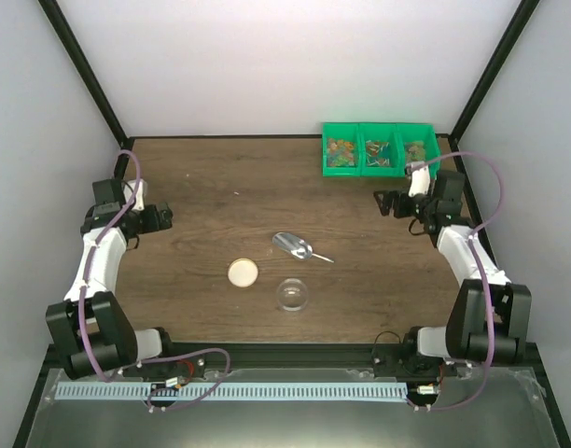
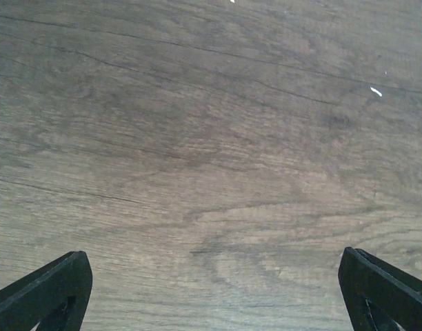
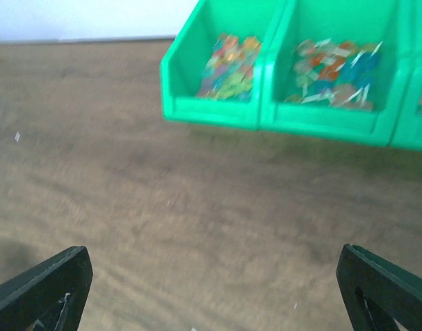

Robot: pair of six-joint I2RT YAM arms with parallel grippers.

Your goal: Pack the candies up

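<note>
The right gripper reaches the green bins and takes hold of their double side (image 1: pixel 362 149) next, to bring the candies close to the clear jar (image 1: pixel 292 295) for packing.
The candies (image 1: pixel 340 152) are tiny wrapped sweets in mixed colours, heaped in green bins (image 1: pixel 379 170) at the back right of the table. In the right wrist view the candies (image 3: pixel 230 58) fill two bins (image 3: pixel 218 114) ahead of my right gripper (image 3: pixel 214 272), which stands open over bare wood with nothing in it. From above, the right gripper (image 1: pixel 390 203) hovers just in front of the bins. My left gripper (image 1: pixel 160 219) is far off at the left side, open and empty; the left wrist view shows the left gripper (image 2: pixel 214 276) above bare wood only.
A metal scoop (image 1: pixel 295 246) lies mid-table, handle pointing right. A clear round jar (image 1: pixel 292 295) stands just in front of it, with a tan round lid (image 1: pixel 243 273) to its left. Black frame posts rise at the back corners.
</note>
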